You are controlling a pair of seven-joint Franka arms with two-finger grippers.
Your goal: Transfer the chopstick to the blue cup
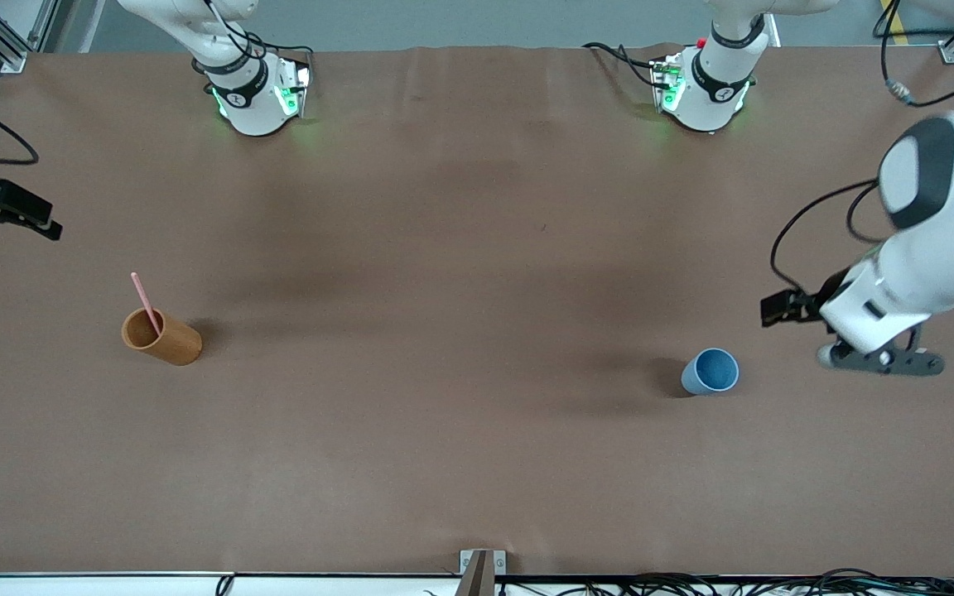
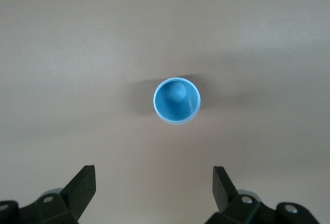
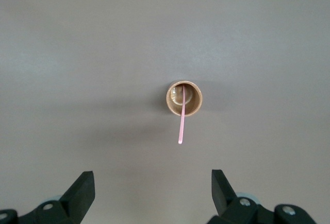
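Next, my left gripper grabs the blue cup by its rim so that the chopstick (image 1: 146, 303) gets transferred into it.
A pale pink chopstick (image 1: 146, 303) stands tilted in the orange-brown cup (image 1: 164, 337) toward the right arm's end of the table. The right wrist view shows the stick (image 3: 182, 123) leaning out of that cup (image 3: 184, 98). The light-blue cup (image 1: 710, 371) stands upright and empty toward the left arm's end; it also shows in the left wrist view (image 2: 177, 100). My left gripper (image 1: 782, 308) is open and empty, up in the air beside the blue cup (image 2: 153, 175). My right gripper (image 1: 45, 225) (image 3: 153, 178) is open and empty, up in the air beside the orange-brown cup.
The brown table cover (image 1: 460, 273) stretches between the two cups. The two arm bases (image 1: 253, 91) (image 1: 705, 87) stand at the edge farthest from the front camera. A metal clamp (image 1: 481, 571) and cables lie along the nearest edge.
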